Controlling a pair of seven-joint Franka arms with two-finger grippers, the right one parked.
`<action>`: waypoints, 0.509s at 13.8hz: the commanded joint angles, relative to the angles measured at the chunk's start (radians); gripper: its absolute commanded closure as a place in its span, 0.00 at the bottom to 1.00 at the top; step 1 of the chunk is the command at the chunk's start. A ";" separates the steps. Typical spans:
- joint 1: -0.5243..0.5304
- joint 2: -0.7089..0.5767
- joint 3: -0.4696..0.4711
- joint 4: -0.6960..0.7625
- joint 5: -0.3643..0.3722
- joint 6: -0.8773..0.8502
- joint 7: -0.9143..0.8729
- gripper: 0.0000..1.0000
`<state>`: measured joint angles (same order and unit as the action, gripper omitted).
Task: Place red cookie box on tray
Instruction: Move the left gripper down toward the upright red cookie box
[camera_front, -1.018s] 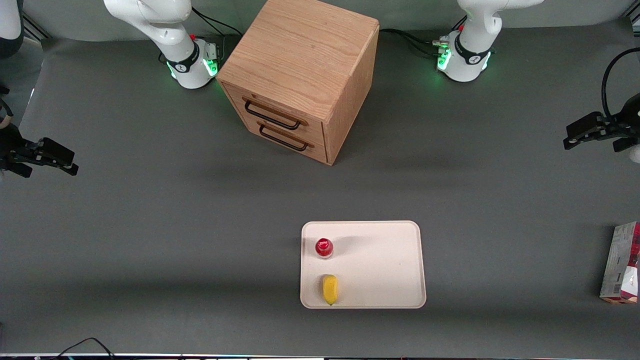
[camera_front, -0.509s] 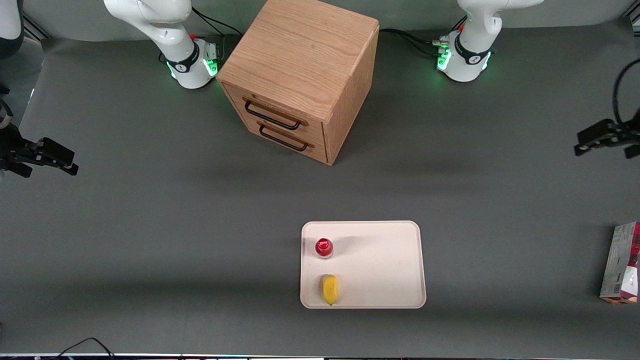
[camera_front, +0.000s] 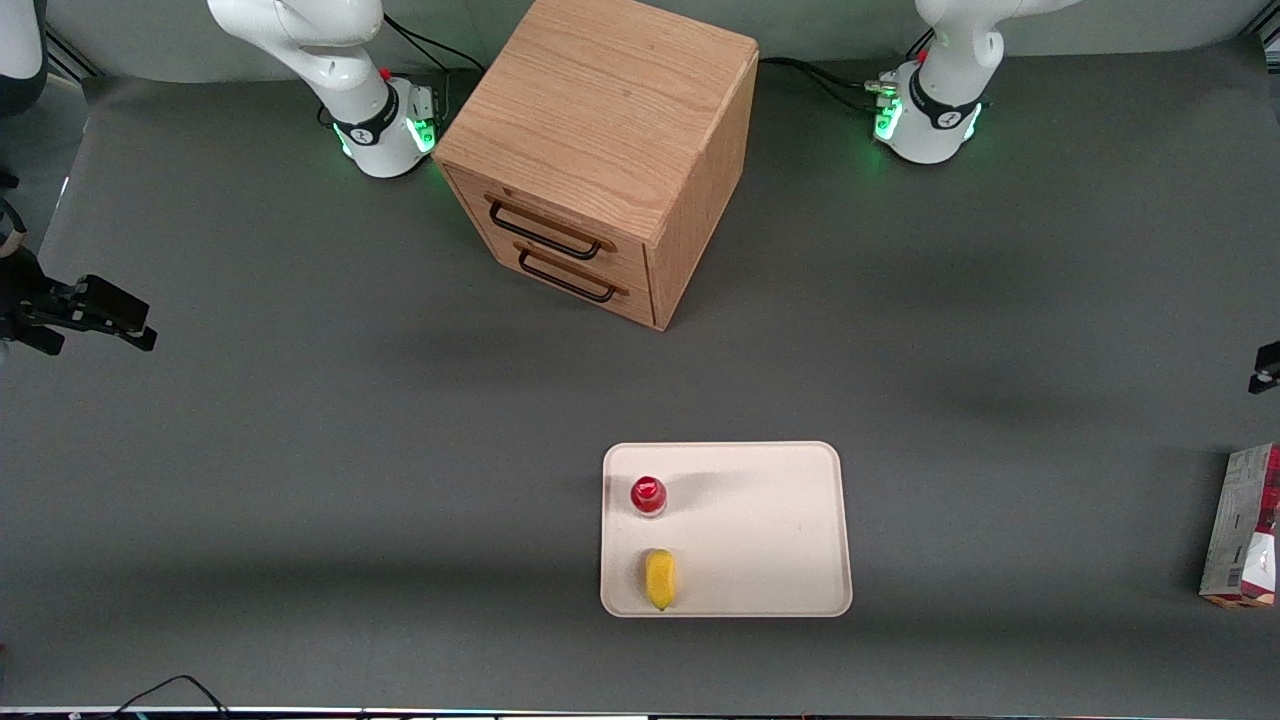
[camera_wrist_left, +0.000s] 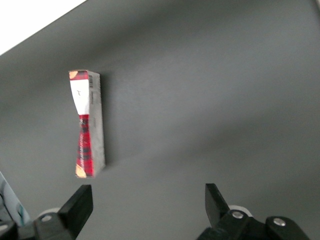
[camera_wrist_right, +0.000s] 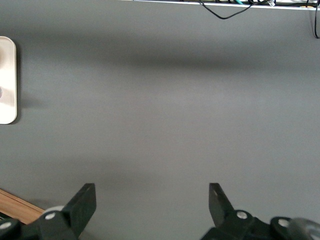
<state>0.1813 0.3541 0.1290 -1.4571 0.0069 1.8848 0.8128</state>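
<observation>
The cookie box should go on the tray (camera_front: 770, 530), so the robot's gripper needs to grab the box by its narrow red edge (camera_front: 1269, 510) next.
The red cookie box (camera_front: 1243, 527) stands on a long edge at the working arm's end of the table, cut off by the picture's edge. In the left wrist view the red cookie box (camera_wrist_left: 87, 125) shows a red face with a white patch and a grey side panel. My gripper (camera_wrist_left: 149, 205) hangs open above bare mat, apart from the box and holding nothing. Only a dark tip of the gripper (camera_front: 1268, 370) shows in the front view, farther from the camera than the box. The cream tray (camera_front: 770, 530) lies near the table's middle.
On the tray stand a small red-capped bottle (camera_front: 648, 495) and a yellow item (camera_front: 660, 578). A wooden drawer cabinet (camera_front: 600, 150) with two handles sits farther from the camera, between the arm bases. A cable (camera_front: 170, 690) lies along the table's near edge.
My gripper has moved nearer to the front camera and sideways toward the red cookie box, sliding almost out of the front view. The box, tray and its contents have not moved.
</observation>
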 joint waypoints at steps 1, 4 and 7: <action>0.030 0.124 0.003 0.030 0.004 0.135 0.084 0.00; 0.096 0.264 0.003 0.030 -0.011 0.343 0.211 0.00; 0.153 0.362 0.001 0.055 -0.030 0.415 0.227 0.00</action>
<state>0.2986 0.6672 0.1342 -1.4548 0.0004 2.2921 1.0039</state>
